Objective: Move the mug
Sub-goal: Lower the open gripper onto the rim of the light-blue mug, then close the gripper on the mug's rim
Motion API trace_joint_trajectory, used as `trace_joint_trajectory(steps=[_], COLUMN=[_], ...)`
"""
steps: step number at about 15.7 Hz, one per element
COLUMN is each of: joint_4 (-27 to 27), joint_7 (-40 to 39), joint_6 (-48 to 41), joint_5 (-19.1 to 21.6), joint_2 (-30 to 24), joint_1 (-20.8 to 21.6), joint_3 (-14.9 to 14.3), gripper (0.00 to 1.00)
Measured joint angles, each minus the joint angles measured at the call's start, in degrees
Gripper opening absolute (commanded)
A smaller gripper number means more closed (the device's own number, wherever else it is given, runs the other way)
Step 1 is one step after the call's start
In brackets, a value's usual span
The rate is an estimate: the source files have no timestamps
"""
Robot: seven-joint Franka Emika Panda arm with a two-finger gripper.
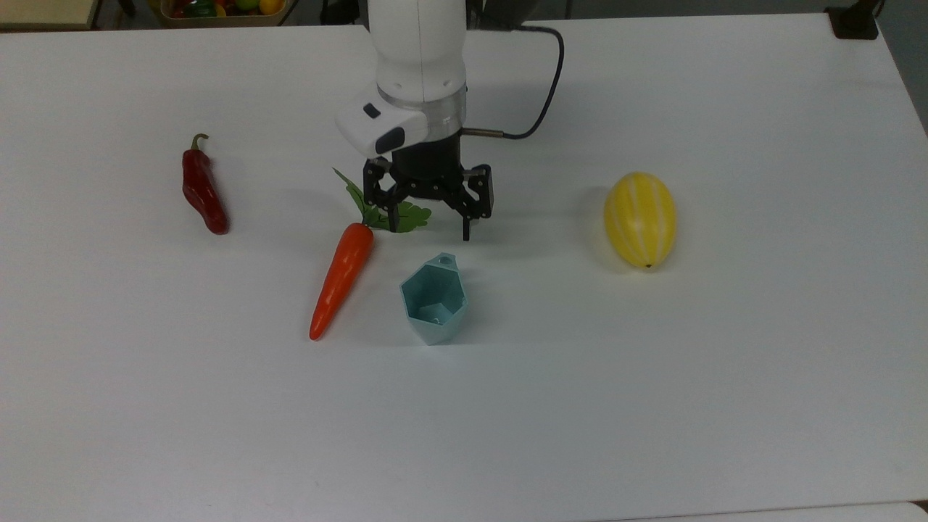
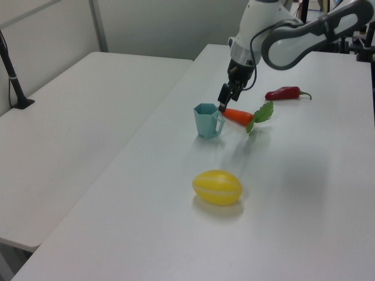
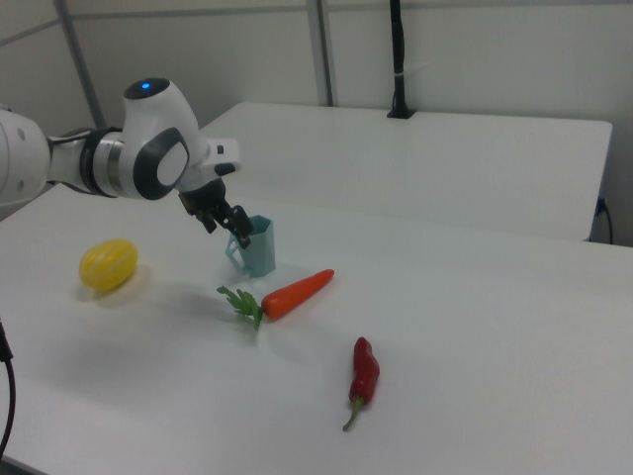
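My gripper grabs the teal mug by its handle (image 2: pixel 220 122) next, to move it across the white table.
The mug (image 1: pixel 433 301) is a small pale teal cup with faceted sides, standing upright on the white table (image 1: pixel 652 399) just right of the carrot in the top view. It also appears in the left view (image 2: pixel 206 120) and the right view (image 3: pixel 259 244). My gripper (image 1: pixel 430 233) hangs open above the table, a short way behind the mug in the top view, over the carrot's leaves. Nothing is between its fingers. In the left view the gripper (image 2: pixel 223 102) is just above the mug's handle side, apart from it.
An orange carrot (image 1: pixel 342 278) with green leaves lies left of the mug in the top view. A red chili pepper (image 1: pixel 203 190) lies farther left. A yellow striped melon (image 1: pixel 640 219) rests to the right. A second white table (image 2: pixel 76 129) stands beside this one.
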Motion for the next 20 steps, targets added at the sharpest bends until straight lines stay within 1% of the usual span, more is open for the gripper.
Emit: trace_joint_trajectory(steps=[5,8,9,11,18,20], joint_4=[0.0,0.0,0.0,0.0,0.0,0.0], joint_7=[0.2,0.2,0.2,0.2,0.2,0.2], joint_6=[4.0,5.8,5.9,6.0,6.1,6.1], joint_5=[-0.5,-0.5,-0.5,-0.5,-1.0,-1.2], joint_2=[3.1,4.4,4.8,5.4,6.3,6.4], joint_1=[0.6,0.6,0.6,0.6,0.6,0.6], joint_3=[0.0,0.0,0.0,0.0,0.0,0.0], gripper=[0.88,0.82,0.82,0.77,0.37,0.34])
